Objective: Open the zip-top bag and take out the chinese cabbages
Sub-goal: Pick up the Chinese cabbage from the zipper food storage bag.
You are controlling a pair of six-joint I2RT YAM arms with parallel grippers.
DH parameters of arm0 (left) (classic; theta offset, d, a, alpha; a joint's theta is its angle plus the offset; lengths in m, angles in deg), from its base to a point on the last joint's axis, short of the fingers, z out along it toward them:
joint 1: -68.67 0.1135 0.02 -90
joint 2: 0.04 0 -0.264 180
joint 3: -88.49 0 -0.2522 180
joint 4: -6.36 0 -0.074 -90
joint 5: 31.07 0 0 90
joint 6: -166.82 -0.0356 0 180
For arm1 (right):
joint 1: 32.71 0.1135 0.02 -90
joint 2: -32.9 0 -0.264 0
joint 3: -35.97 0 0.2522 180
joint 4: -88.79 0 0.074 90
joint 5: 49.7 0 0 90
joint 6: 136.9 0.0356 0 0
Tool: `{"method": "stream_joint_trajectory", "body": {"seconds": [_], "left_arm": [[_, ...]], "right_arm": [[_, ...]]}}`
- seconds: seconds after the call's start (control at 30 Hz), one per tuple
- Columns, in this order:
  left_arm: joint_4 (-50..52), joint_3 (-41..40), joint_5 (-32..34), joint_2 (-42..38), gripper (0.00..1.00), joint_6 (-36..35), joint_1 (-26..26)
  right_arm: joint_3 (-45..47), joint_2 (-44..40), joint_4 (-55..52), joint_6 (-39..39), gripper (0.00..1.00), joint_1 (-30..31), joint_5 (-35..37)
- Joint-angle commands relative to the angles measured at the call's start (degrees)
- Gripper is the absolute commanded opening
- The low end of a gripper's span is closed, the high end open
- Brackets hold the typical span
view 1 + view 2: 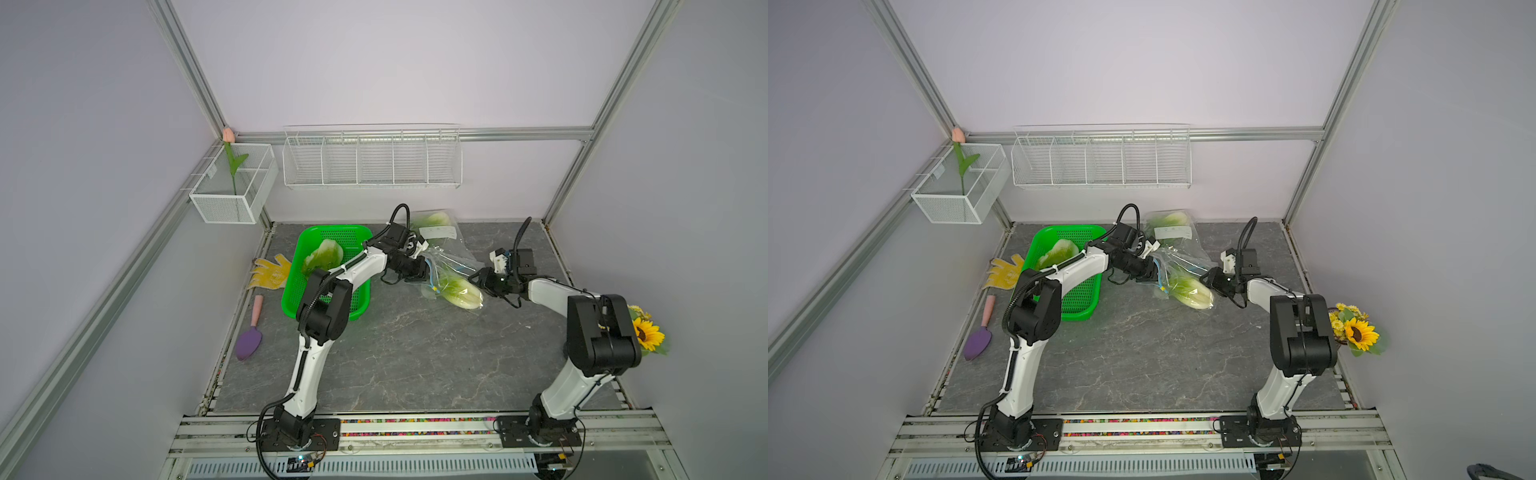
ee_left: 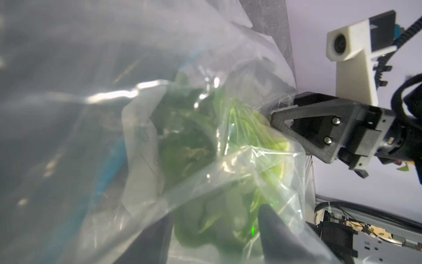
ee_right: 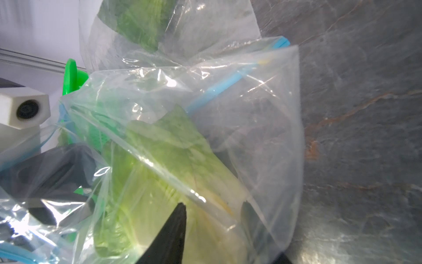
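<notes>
I need to grab the chinese cabbage next with my left gripper by its leafy end inside the bag's opening, to take it out through that opening.
The clear zip-top bag [image 1: 451, 262] [image 3: 262, 114] with a blue zip strip [image 3: 219, 86] lies mid-table between both arms. One of the chinese cabbages [image 1: 461, 291] [image 1: 1192, 291] [image 2: 187, 146] [image 3: 171, 155] lies inside it. My left gripper [image 1: 428, 270] [image 2: 214, 219] reaches into the bag's mouth, open, its fingers either side of the leafy end. My right gripper [image 1: 478, 278] [image 2: 274, 114] [image 3: 213, 205] is at the bag's far end, its fingers apart, by the cabbage's pale base. Another cabbage [image 1: 324, 255] lies in the green basket [image 1: 291, 299].
A second clear bag [image 1: 436, 226] holding a cabbage sits at the back. A yellow glove [image 1: 270, 272] and a purple trowel [image 1: 249, 343] lie left of the basket. Sunflowers [image 1: 646, 332] stand behind the right arm. White wire racks [image 1: 372, 160] hang on the walls.
</notes>
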Motion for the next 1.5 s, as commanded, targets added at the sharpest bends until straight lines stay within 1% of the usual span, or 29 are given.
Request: {"method": "stream_joint_trajectory", "body": {"seconds": [0.0, 0.07, 0.13, 0.2, 0.23, 0.27, 0.4, 0.53, 0.67, 0.77, 0.9, 1.13, 1.2, 1.27, 1.4, 1.47], "left_arm": [[-3.6, -1.1, -3.9, -3.3, 0.65, 0.8, -0.2], [-3.3, -1.2, -3.2, -3.4, 0.65, 0.7, -0.3], [-1.3, -0.2, -1.6, -2.7, 0.57, 0.1, -0.4], [0.3, 0.9, -1.1, -1.6, 0.46, -0.3, -0.7], [0.6, 1.2, -1.4, -1.2, 0.42, -0.2, -0.8], [0.7, 1.4, -1.7, -0.9, 0.40, -0.2, -1.0], [2.0, 3.1, -1.5, 0.6, 0.41, -0.5, -2.1], [1.3, 4.0, -2.7, 1.6, 0.41, 0.8, -3.6], [2.0, 5.6, -2.8, 3.2, 0.45, 1.3, -5.8], [3.2, 5.9, -2.3, 4.3, 0.44, 1.8, -6.5], [2.9, 3.9, -1.8, 4.4, 0.37, 2.6, -6.7], [3.1, 2.4, -1.7, 3.0, 0.13, 2.4, -6.4], [3.0, 1.9, -1.8, 2.4, 0.09, 2.6, -5.9], [2.2, 0.5, -1.8, 1.4, 0.00, 2.6, -5.3], [0.4, -2.9, -1.5, -0.9, 0.00, 3.0, -4.0], [-0.3, -4.3, -1.2, -2.1, 0.00, 3.0, -3.4]], "right_arm": [[0.1, 0.5, 0.3, -0.7, 0.43, -0.2, -2.0], [0.4, 0.5, 0.7, -0.5, 0.43, -0.2, -2.2], [0.6, 0.4, 1.0, -0.3, 0.42, -0.1, -2.5], [0.6, 0.4, 1.1, -0.4, 0.42, -0.2, -3.1], [0.5, 0.5, 1.1, -0.4, 0.42, -0.2, -3.4], [0.5, 0.5, 1.2, -0.4, 0.42, -0.2, -3.6], [0.6, 0.6, 1.8, -0.4, 0.42, -0.1, -4.3], [0.6, 1.2, 2.6, 0.2, 0.42, 0.0, -5.2], [1.1, 1.5, 3.9, 1.1, 0.42, 0.3, -5.4], [1.8, 1.2, 5.4, 2.0, 0.42, 0.3, -5.4], [2.5, 1.1, 6.9, 2.9, 0.41, 0.1, -5.6], [3.2, 0.1, 7.4, 3.5, 0.40, -0.7, -4.6], [4.0, -0.9, 8.0, 3.6, 0.40, -1.1, -4.0], [4.9, -2.3, 8.6, 3.7, 0.41, -1.8, -3.4], [8.2, -6.1, 9.5, 3.3, 0.48, -2.9, -2.0], [9.4, -8.0, 9.1, 2.8, 0.54, -3.3, -1.9]]}}
